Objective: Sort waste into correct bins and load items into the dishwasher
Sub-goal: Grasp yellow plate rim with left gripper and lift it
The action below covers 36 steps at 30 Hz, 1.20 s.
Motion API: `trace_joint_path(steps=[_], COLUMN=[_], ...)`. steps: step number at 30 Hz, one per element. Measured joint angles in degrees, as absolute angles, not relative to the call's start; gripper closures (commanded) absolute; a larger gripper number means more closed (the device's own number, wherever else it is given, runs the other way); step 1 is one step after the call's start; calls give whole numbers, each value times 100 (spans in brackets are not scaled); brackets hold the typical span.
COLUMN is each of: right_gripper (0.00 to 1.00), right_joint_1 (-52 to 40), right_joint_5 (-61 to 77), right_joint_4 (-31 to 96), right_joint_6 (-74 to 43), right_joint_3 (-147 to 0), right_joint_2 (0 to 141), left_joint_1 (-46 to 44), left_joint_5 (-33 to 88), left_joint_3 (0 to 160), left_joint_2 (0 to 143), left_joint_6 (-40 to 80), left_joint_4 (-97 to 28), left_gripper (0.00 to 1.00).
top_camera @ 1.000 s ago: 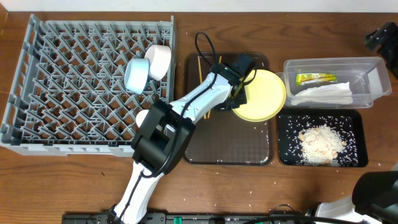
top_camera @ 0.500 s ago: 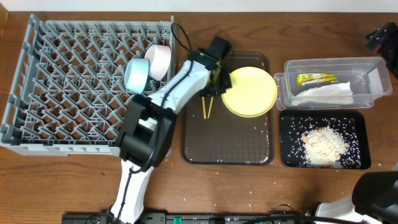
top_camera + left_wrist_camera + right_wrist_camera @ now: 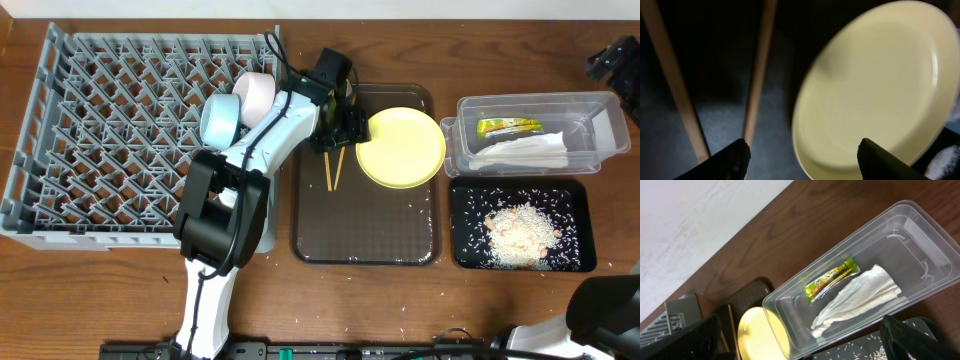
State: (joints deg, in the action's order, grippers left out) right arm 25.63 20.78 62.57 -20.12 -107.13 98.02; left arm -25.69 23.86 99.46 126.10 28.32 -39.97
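The yellow plate (image 3: 402,148) will be pinched next by my left gripper at its rim beside the chopsticks. Its opposite edge then stays free to slot into the dish rack.
The yellow plate (image 3: 402,148) lies on the dark brown tray (image 3: 365,225), with the two chopsticks (image 3: 333,170) just left of it. My left gripper (image 3: 345,128) hangs open over the plate's left rim, holding nothing. In the left wrist view the plate (image 3: 875,90) and the chopsticks (image 3: 760,70) lie below the left gripper (image 3: 805,155). My right gripper (image 3: 805,342) stands wide open, high above the clear tub (image 3: 920,220), which holds the wrapper (image 3: 832,280) and the napkin (image 3: 855,300). The black tray (image 3: 460,200) carries rice crumbs (image 3: 515,230).
The grey dish rack (image 3: 100,130) fills the left of the table, with a white bowl (image 3: 255,95) and a light blue bowl (image 3: 218,120) at its right edge. The clear tub (image 3: 530,105) stands behind the black tray. Loose grains dot the table.
My left gripper pulled the plate a little leftward on the brown tray, then opened and let it go, drawing back toward the rack. The right arm has not moved.
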Motion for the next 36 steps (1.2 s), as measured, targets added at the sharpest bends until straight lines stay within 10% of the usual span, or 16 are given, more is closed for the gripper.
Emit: trace_joint_path(steps=[21,25,30,36], right_gripper=[1,1,1,1], right_joint_1=[2563,2563,2563,2563], right_joint_5=[2078,2078,2078,2078], right_joint_4=[6257,6257,6257,6257], right_joint_6=[-2014,-2012,-2012,-2012], right_joint_3=[-10713,-10713,-10713,-10713], right_joint_2=[9802,9802,9802,9802], left_joint_1=[-2974,-2974,-2963,-2853], left_joint_5=[2250,2255,2255,2351], left_joint_3=[9601,9603,9605,9605], left_joint_2=[12807,12881,12969,13010], left_joint_6=[3024,3168,3367,3450], left_joint_4=[-3186,-3096,-3052,-3059], left_gripper=[35,50,92,93])
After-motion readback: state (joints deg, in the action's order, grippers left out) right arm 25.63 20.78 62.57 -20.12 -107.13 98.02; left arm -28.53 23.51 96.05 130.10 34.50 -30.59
